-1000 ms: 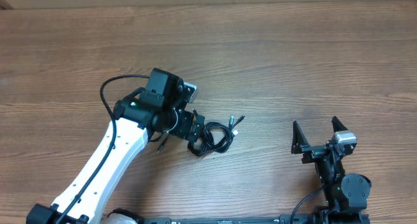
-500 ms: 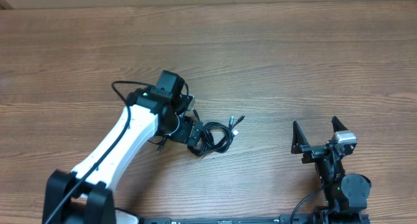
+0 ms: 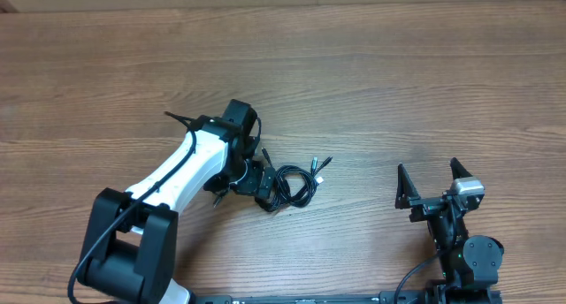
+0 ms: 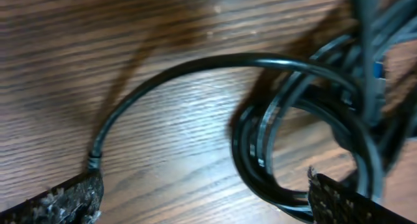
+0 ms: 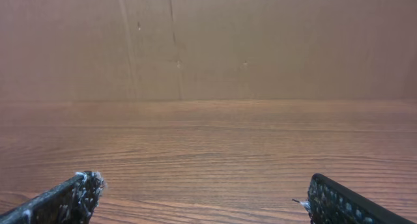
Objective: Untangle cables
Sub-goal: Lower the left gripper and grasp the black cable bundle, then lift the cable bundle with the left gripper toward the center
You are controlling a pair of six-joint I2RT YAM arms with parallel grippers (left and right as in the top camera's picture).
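Observation:
My left gripper will grab the coil's edge opposite the plug ends next, so it can lift the cable bundle toward the center.
The cables [image 3: 296,186] lie as a small black tangle of loops on the wooden table, with two plug ends [image 3: 322,167] pointing up and to the right. My left gripper [image 3: 265,180] sits low at the tangle's left edge, open. In the left wrist view the coil [image 4: 306,139] fills the right side, and one cord [image 4: 195,68] arcs over to the left. The coil's lower edge lies just inside the right finger [image 4: 355,203]; the left finger [image 4: 62,199] is clear of it. My right gripper [image 3: 427,170] rests open near the front right, far from the cables, with nothing between its fingertips [image 5: 205,198].
The wooden table [image 3: 398,74] stretches out behind and to the right of the tangle. The left arm's white link [image 3: 168,176] slants across the front left with its own black wire [image 3: 181,120]. A brown cardboard wall [image 5: 208,42] stands beyond the table's far edge.
The left arm has swung its body to the right and lower, and its wrist has turned and settled closer over the tangle's left edge. The cables and the right arm have not moved.

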